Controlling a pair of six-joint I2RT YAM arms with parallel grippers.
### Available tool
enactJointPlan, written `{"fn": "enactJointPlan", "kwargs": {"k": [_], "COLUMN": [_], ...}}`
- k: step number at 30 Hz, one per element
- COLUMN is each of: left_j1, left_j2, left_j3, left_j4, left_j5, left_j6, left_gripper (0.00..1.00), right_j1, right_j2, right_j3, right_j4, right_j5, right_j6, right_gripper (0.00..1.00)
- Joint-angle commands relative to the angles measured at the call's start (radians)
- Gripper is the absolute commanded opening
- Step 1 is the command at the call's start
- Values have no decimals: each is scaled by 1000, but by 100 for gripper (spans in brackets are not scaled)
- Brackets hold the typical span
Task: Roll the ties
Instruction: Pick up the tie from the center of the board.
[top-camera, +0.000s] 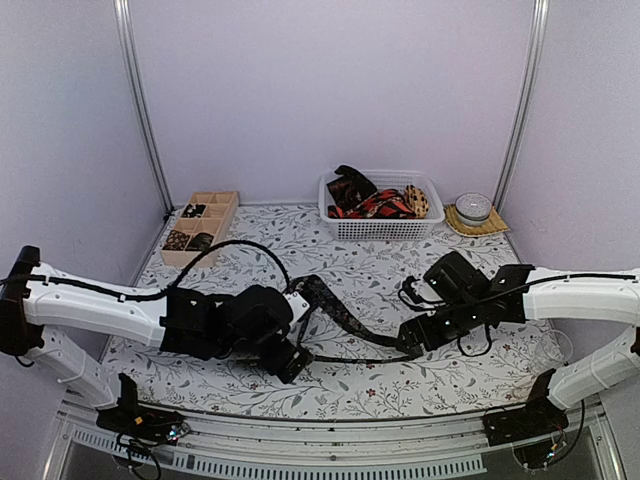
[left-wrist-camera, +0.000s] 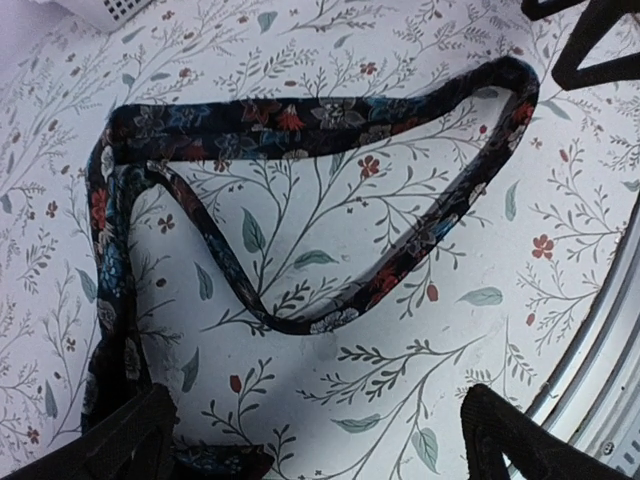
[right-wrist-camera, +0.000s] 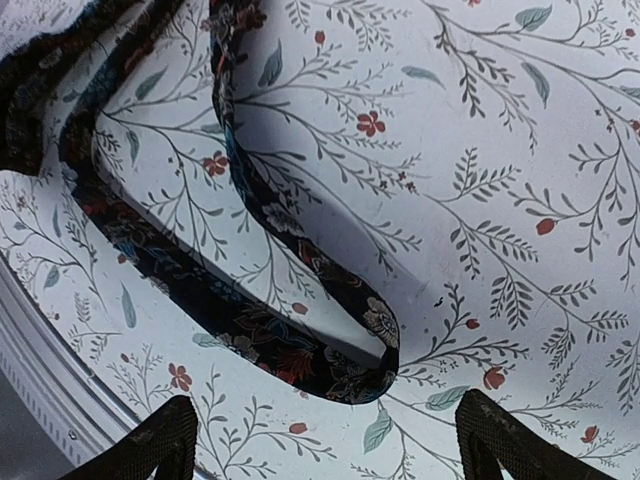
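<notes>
I need to grab the dark floral tie (top-camera: 335, 305) at its folded bend with my right gripper next. Then both halves will stretch out together, doubled for rolling.
A dark floral tie (top-camera: 335, 305) lies loose on the flowered tablecloth between my two arms, folded back on itself in a long loop. In the left wrist view the tie (left-wrist-camera: 300, 120) curves across the cloth ahead of my left gripper (left-wrist-camera: 320, 445), which is open; one end of the fabric lies by its left finger (left-wrist-camera: 130, 440). In the right wrist view the tie's folded bend (right-wrist-camera: 330, 370) lies just ahead of my right gripper (right-wrist-camera: 325, 450), open and holding nothing. From above, the left gripper (top-camera: 297, 362) and right gripper (top-camera: 408, 340) flank the tie.
A white mesh basket (top-camera: 432, 225) at the back holds several more ties (top-camera: 375, 203). A wooden tray (top-camera: 222, 212) at the back left holds rolled ties (top-camera: 178, 240). A stack of bowls on a mat (top-camera: 473, 208) stands at the back right. The table's metal front edge (right-wrist-camera: 40, 370) is close.
</notes>
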Motion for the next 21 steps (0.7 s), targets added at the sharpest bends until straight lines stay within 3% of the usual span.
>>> {"fn": "enactJointPlan", "kwargs": {"k": [1, 6, 9, 15, 17, 21], "left_j1": [-55, -60, -60, -37, -24, 10], "left_j2": [55, 75, 73, 52, 31, -37], "left_j3": [-10, -41, -73, -129, -143, -173], "left_j4": [-114, -270, -276, -224, -217, -209], "left_j5": [-174, -250, -250, -222, -222, -229], "left_j6": [-223, -431, -501, -522, -525, -523], "left_gripper": [100, 100, 100, 100, 100, 100], "right_j1": [71, 125, 139, 145, 145, 145], "right_j2": [108, 236, 316, 412, 419, 400], "right_j3": [34, 95, 125, 168, 180, 210], "right_j4": [-78, -133, -136, -146, -152, -193], "right_j5": [100, 187, 213, 267, 284, 313], "right_j6": [27, 51, 46, 31, 27, 24], "right_gripper": [89, 89, 86, 65, 50, 5]}}
